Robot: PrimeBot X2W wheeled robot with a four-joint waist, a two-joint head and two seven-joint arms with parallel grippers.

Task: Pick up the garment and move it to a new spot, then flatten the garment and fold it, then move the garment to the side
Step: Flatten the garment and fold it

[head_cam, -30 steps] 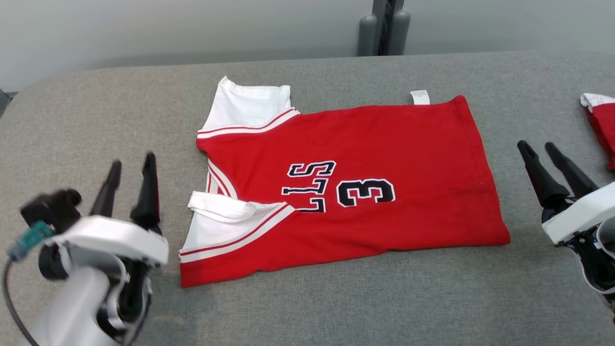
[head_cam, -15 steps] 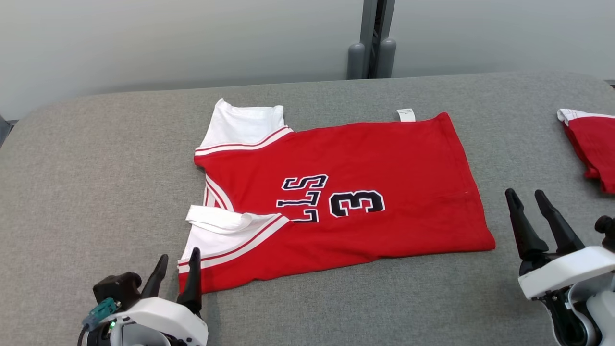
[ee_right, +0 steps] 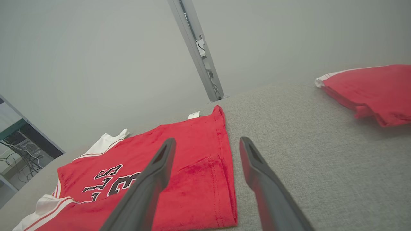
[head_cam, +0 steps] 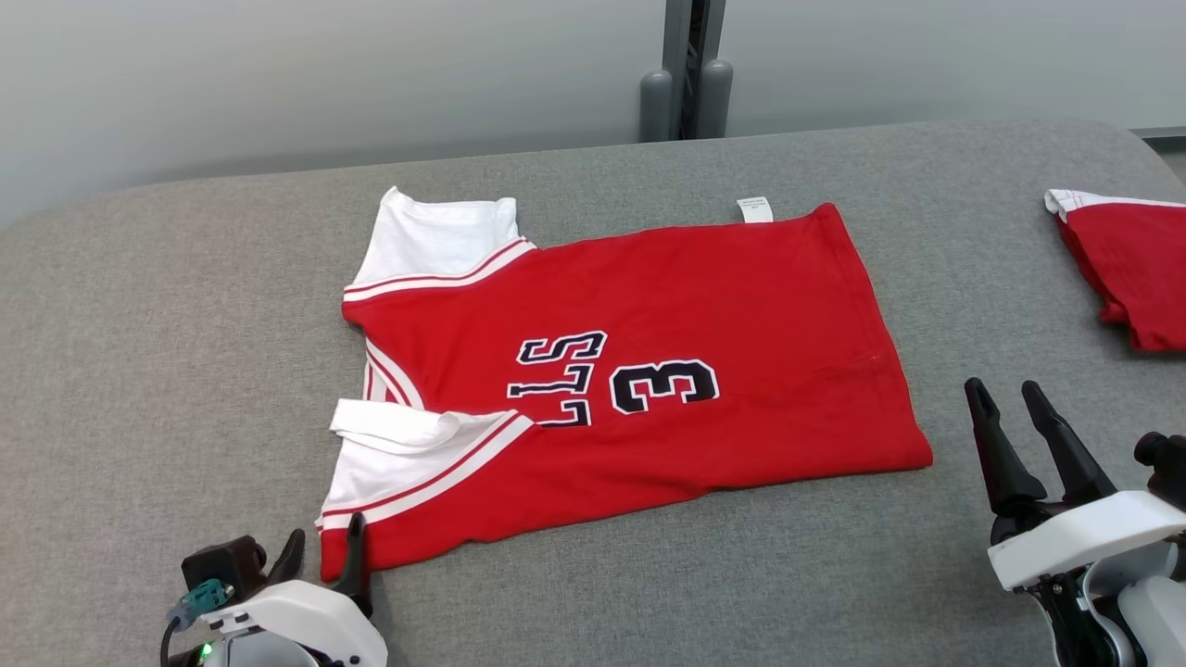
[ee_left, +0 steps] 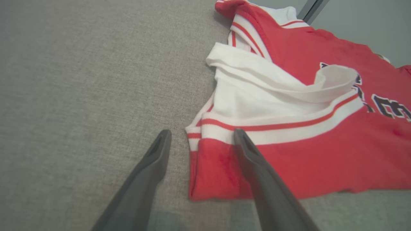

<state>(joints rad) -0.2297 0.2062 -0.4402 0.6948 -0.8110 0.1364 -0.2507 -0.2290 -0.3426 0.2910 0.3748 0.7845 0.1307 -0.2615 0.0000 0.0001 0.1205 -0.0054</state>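
I should grab the jersey next with my left gripper, by the red cloth at its near left corner. The near side of the jersey's red body (head_cam: 734,291) is already folded over, but its near edge is still wavy and needs to be pulled straight before the far side is folded.
The garment (head_cam: 686,324) is a red jersey with white sleeves and a dark "3", lying with its near side folded over on the grey padded table (head_cam: 139,324). Its near sleeve is crumpled (ee_left: 273,86). My left gripper (head_cam: 324,553) is open at the lower left, just in front of the garment's near left corner (ee_left: 218,173), one finger over the cloth and one over the table. My right gripper (head_cam: 1005,400) is open at the lower right, with nothing between its fingers, just off the garment's hem corner (ee_right: 224,192).
A second red garment (head_cam: 1130,264), folded, lies at the table's far right edge (ee_right: 372,89). A grey post (head_cam: 684,69) stands behind the table against a pale wall. Bare grey surface lies left of the jersey and between the two garments.
The head camera has shifted, so the whole scene sits differently. My left gripper has dropped low, to the garment's near left corner. My right gripper has stayed about as high as it was, and both stay open.
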